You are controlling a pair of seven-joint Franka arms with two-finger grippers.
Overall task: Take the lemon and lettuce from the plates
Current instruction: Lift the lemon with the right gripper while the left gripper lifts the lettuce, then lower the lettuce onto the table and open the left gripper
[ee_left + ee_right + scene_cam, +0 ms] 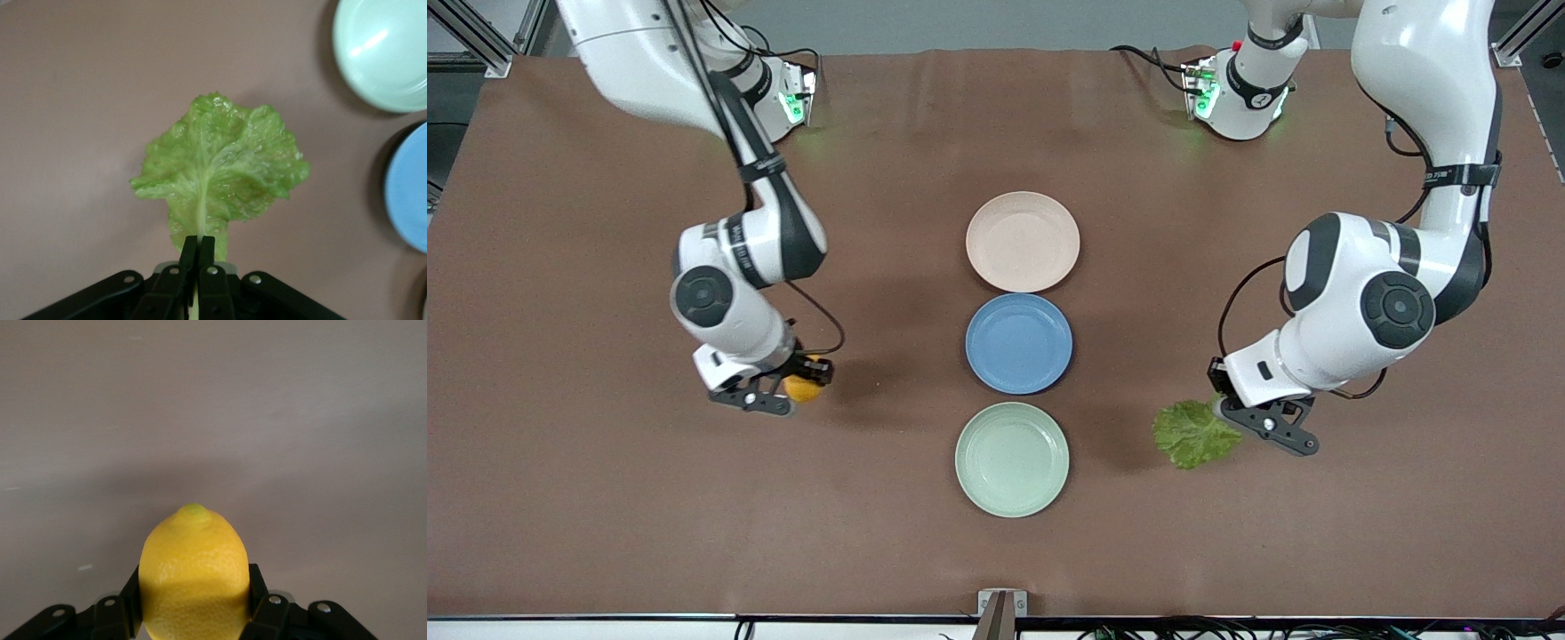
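Observation:
The yellow lemon is hanging above its blurred shadow on the tabletop in the right wrist view, so I should move it about 11 cm away from the plates and lower it about 7 cm before I open my right gripper.
My right gripper (799, 388) is shut on the yellow lemon (804, 389) and holds it over bare table toward the right arm's end; the right wrist view shows the lemon (193, 577) clamped between both fingers. My left gripper (1227, 418) is shut on the pale stem of the green lettuce (1193, 433), over bare table toward the left arm's end; the leaf (220, 167) hangs out from the closed fingers. The beige-pink plate (1023, 241) and the mint green plate (1011, 459) lie empty in the middle of the table.
A blue plate (1019, 343) lies between the two other plates, also empty. In the left wrist view the mint plate (383, 53) and blue plate (410, 187) show at the edge. Brown cloth covers the table.

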